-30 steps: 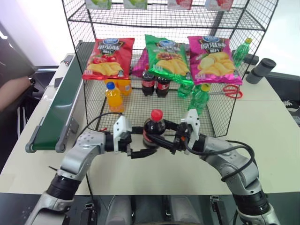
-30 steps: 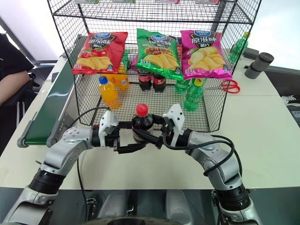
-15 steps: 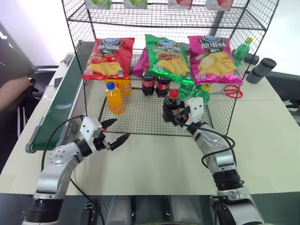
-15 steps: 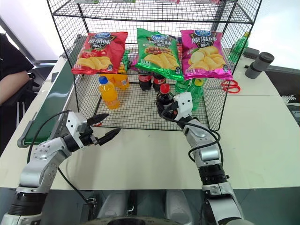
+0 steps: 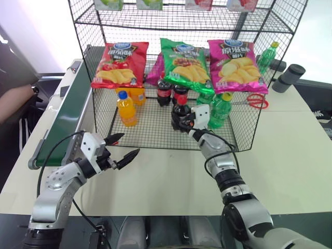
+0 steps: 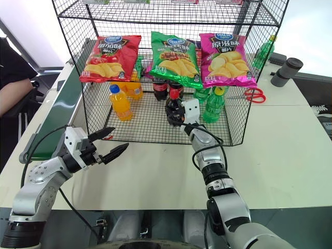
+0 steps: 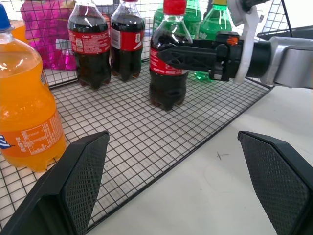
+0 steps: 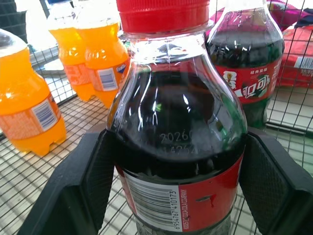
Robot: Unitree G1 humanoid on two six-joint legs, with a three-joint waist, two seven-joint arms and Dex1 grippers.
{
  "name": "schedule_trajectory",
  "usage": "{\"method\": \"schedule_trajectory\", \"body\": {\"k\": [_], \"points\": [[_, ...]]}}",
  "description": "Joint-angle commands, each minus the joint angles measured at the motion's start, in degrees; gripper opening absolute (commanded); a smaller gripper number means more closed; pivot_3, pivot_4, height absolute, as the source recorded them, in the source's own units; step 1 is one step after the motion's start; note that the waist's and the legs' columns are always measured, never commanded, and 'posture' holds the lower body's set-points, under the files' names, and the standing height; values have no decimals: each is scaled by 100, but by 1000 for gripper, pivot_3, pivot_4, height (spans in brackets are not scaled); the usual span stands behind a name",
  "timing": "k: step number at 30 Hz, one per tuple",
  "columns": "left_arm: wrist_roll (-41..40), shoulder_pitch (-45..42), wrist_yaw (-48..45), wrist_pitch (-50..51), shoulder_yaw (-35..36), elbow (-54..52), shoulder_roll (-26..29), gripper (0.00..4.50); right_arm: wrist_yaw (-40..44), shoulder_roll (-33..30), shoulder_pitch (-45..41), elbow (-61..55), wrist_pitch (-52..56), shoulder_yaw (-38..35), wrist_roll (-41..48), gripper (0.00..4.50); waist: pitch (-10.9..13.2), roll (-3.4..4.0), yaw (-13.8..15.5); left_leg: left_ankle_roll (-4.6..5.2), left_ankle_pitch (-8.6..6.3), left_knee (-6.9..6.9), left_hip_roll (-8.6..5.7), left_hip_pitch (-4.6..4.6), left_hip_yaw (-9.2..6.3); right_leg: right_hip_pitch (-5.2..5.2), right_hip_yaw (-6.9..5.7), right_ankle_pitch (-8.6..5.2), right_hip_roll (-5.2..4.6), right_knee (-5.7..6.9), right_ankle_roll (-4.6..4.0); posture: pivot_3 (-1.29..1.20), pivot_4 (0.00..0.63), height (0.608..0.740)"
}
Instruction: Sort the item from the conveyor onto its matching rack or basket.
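Note:
My right gripper releases the cola bottle (image 8: 178,132) next, since the bottle stands upright with its base at the bottom of the rack's grid.
The item, a cola bottle (image 5: 178,110) with a red cap, stands upright in the rack's (image 5: 171,148) low bottle compartment, its base at the grid floor. My right gripper (image 5: 178,116) reaches in over the front edge and is shut on the bottle's body; the right wrist view has both fingers (image 8: 88,181) pressed against its sides. Two matching cola bottles (image 5: 171,93) stand just behind it. My left gripper (image 5: 129,144) hovers open over the table in front of the rack's left corner, holding nothing. The conveyor (image 5: 65,116) runs along the left.
Orange-drink bottles (image 5: 126,108) stand left of the colas and green bottles (image 5: 220,108) to the right. Crisp bags (image 5: 182,59) hang across the rack above. Red scissors (image 5: 255,101) and a grey cylinder (image 5: 288,78) lie at the right. A person's arm (image 5: 13,101) is by the conveyor.
The left gripper let go of the cola bottle and drew back to the left. The right gripper carried the bottle forward into the rack compartment and lowered it.

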Motion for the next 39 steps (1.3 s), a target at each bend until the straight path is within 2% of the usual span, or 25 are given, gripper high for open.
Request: {"method": "schedule_trajectory", "body": {"k": [1,4,7,14,20,24,29,33,39], "points": [[-96,-11,-16,-39,104,-213,75,4488,95,53,-237,33,-334,-117,25,3021,0,0,-7,0,0,0,0,0,0,0,0,0,-1,0,0,0,150,740],[-88,-5,-18,-41,76,-224,73,4488,236,70,-255,87,-306,-151,86,3021,0,0,-21,0,0,-1,0,0,0,0,0,0,-1,0,0,0,150,740],[-72,-22,-10,-38,39,-227,60,4500,303,35,-206,22,-333,-145,41,4443,0,1,-69,0,0,-1,1,0,-2,0,-1,0,-3,1,0,0,150,740],[-46,-134,83,84,-34,-247,65,4500,580,-343,266,-791,-277,-20,-130,4443,-1,1,-120,-1,0,-3,0,2,-3,1,0,0,-6,1,0,0,150,740],[12,-225,227,274,-28,-177,122,4500,1238,-1191,1202,-2460,397,-50,96,4443,-1,1,-101,-1,-1,-4,-1,1,-4,4,0,0,-11,-5,0,0,150,740],[28,-223,243,243,99,-23,216,4500,1817,-1896,1970,-3690,1054,-212,565,4443,-1,4,-108,-1,-1,-7,0,7,-5,6,0,0,-10,-3,-1,0,150,740],[85,-107,213,215,346,202,485,4500,2410,-2866,2972,-4891,1683,-777,1210,4443,0,6,-91,0,-1,-11,1,9,-4,9,0,-1,-9,-11,-2,0,150,740],[70,65,123,176,616,358,687,4500,2651,-3439,3625,-5247,2008,-1386,1518,4443,0,6,-80,0,-1,-11,1,12,-4,15,1,-2,-10,-14,-5,0,150,740],[67,246,49,145,792,510,752,4500,2734,-3701,4073,-5420,2214,-1855,1695,4443,-1,6,-66,0,-1,-11,1,15,-4,19,1,-11,-11,-18,-21,0,150,740]]}}
